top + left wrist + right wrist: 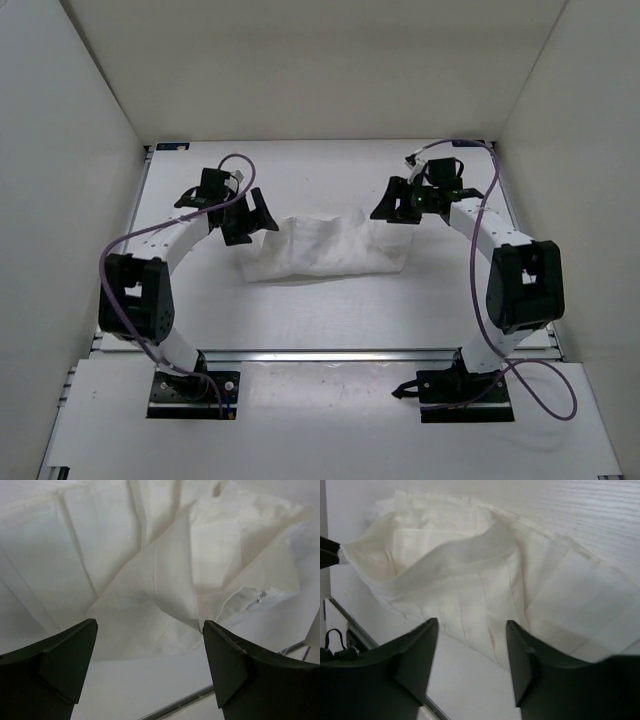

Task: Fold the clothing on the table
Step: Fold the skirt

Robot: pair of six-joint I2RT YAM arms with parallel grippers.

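The right gripper should close empty above the clothing next, then push on the loose upper flap with its shut tips, as that flap still lies rumpled and raised.
The clothing [325,248] is a crumpled white garment lying in a wide band across the middle of the table [330,310]. My left gripper [250,216] hovers over its left end, open. In the left wrist view the left gripper [150,632] has its fingers [65,655] wide apart, with creased clothing [145,580] just beyond the tips and nothing between them. My right gripper [398,207] hangs over the garment's right end. In the right wrist view the right gripper [472,630] stands partly open, empty, over the edge of the clothing [470,570].
White walls [70,150] enclose the table on three sides. A metal rail [330,354] runs along the near edge, by the two arm bases. Purple cables [490,290] loop beside each arm.
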